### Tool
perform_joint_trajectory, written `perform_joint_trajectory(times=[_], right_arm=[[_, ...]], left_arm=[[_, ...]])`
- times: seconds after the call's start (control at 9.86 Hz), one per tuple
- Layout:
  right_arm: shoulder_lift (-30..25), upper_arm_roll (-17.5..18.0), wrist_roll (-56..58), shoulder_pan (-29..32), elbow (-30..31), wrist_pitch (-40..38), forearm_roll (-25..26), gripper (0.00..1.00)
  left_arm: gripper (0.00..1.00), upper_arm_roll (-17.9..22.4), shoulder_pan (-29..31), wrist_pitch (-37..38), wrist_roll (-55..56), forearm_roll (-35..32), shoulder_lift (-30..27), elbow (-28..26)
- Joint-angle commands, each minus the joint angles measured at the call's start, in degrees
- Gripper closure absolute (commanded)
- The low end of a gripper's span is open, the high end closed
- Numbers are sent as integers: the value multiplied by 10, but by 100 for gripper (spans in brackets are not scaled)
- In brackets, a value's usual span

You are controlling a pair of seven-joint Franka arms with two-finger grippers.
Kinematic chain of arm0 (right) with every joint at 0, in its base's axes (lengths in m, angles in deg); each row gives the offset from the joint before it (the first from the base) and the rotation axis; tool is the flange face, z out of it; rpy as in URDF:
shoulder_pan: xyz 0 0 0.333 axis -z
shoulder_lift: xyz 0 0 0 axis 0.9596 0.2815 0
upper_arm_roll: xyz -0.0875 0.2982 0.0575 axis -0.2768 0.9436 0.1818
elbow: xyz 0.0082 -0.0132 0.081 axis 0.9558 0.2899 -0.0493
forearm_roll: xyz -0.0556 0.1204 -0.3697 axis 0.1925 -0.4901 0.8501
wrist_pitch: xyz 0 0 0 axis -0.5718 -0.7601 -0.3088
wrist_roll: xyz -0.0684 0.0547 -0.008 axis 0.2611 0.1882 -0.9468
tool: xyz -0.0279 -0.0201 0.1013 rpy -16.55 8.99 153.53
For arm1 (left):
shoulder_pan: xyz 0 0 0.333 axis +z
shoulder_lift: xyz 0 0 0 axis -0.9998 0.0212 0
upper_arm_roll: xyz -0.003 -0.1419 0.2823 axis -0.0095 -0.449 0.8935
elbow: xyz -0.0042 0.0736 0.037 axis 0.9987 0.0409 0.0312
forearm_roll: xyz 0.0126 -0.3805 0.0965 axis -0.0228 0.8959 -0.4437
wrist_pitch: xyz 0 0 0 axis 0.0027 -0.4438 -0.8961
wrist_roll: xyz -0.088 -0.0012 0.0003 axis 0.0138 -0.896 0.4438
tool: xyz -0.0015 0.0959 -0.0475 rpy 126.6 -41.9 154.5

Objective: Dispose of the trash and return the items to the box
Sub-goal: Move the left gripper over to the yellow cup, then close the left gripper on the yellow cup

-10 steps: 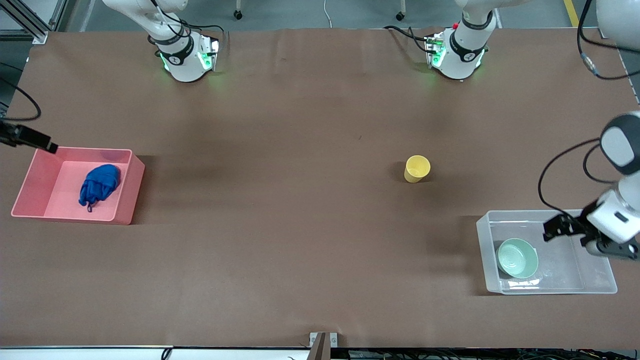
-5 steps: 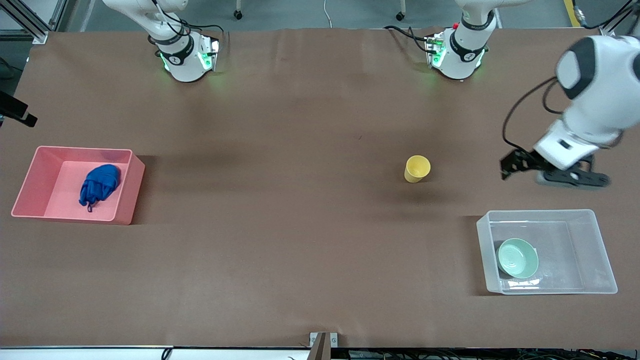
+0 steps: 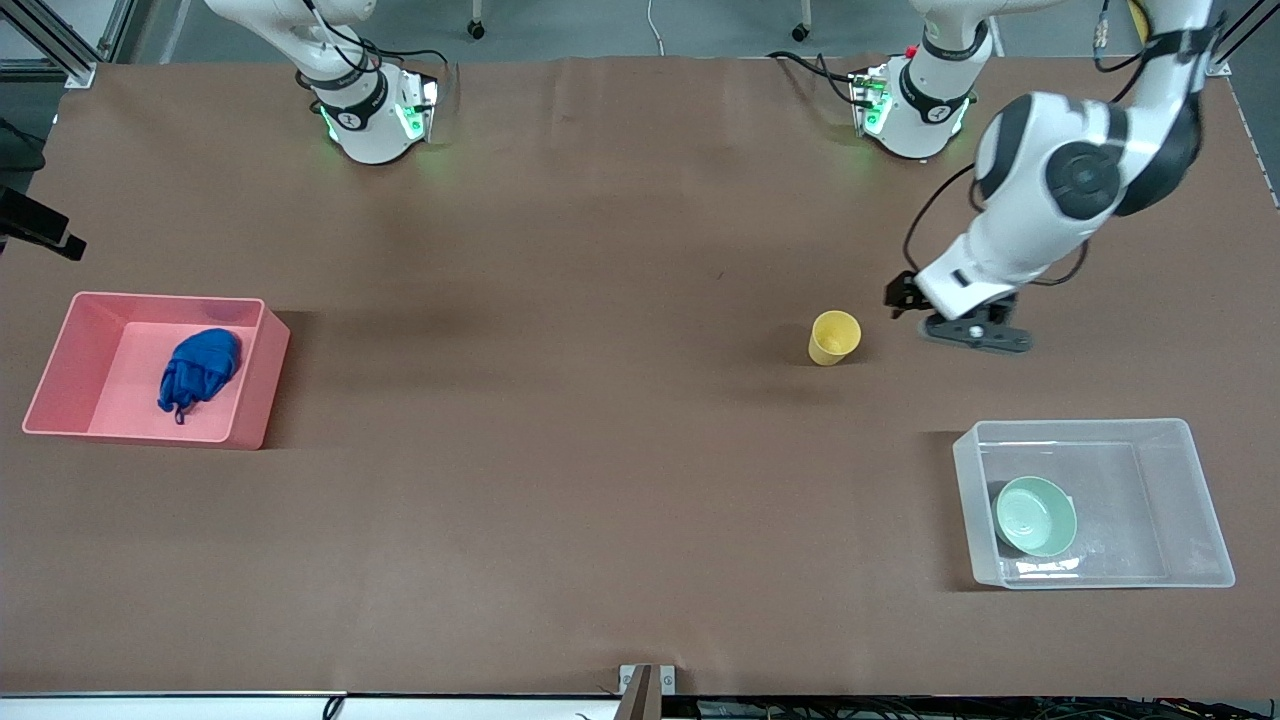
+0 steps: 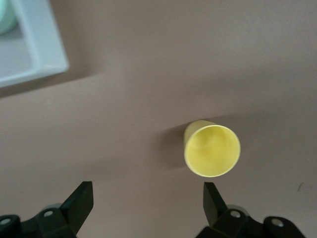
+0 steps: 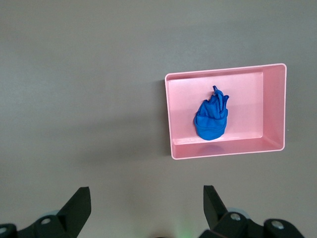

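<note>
The cup needs to go back to the clear box, so my left gripper will grab the rim of the yellow cup [image 3: 833,337] next.
The yellow cup [image 3: 833,337] stands upright on the table, also in the left wrist view [image 4: 212,150]. My left gripper [image 3: 900,298] is open and empty over the table just beside the cup, toward the left arm's end; its own view [image 4: 147,193] shows the cup off one fingertip. The mint-green bowl [image 3: 1035,515] lies in the clear box [image 3: 1205,500]. The blue trash wad [image 3: 197,368] lies in the pink bin [image 3: 255,370]. My right gripper [image 3: 45,232] is open and empty, high up at the right arm's end of the table; its view [image 5: 146,198] shows the wad [image 5: 210,121] in the bin [image 5: 225,74].
A corner of the clear box [image 4: 34,44] and a sliver of the bowl [image 4: 5,15] show in the left wrist view. Both arm bases [image 3: 370,110] stand along the table edge farthest from the front camera. Brown tabletop lies between cup and pink bin.
My left gripper has moved from over the clear box to beside the yellow cup. My right gripper has drawn away from the pink bin's corner. Cup, bowl and wad have not moved.
</note>
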Motion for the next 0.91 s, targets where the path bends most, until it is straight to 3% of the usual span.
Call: perform_joint_trajectory(times=[0.0,0.3,0.61,0.71,0.81], right_arm=[[-6,2,7,-1,6,0,11,0],[-6,2,3,-1,5,-2,11,0],[-7,2,2,-1,5,-2,11,0],[-7,2,2,-1,6,-3,11,0],[-7,2,2,0,6,-3,11,0]], left_arm=[[2,-30,1,-56,30,-6,78,-9],[7,-31,-10,-146,36,-13,120,-49],[21,-29,-6,-155,37,-64,156,-50],[40,-29,-6,-169,40,-65,160,-51],[75,-29,-6,-175,48,-65,166,-50]])
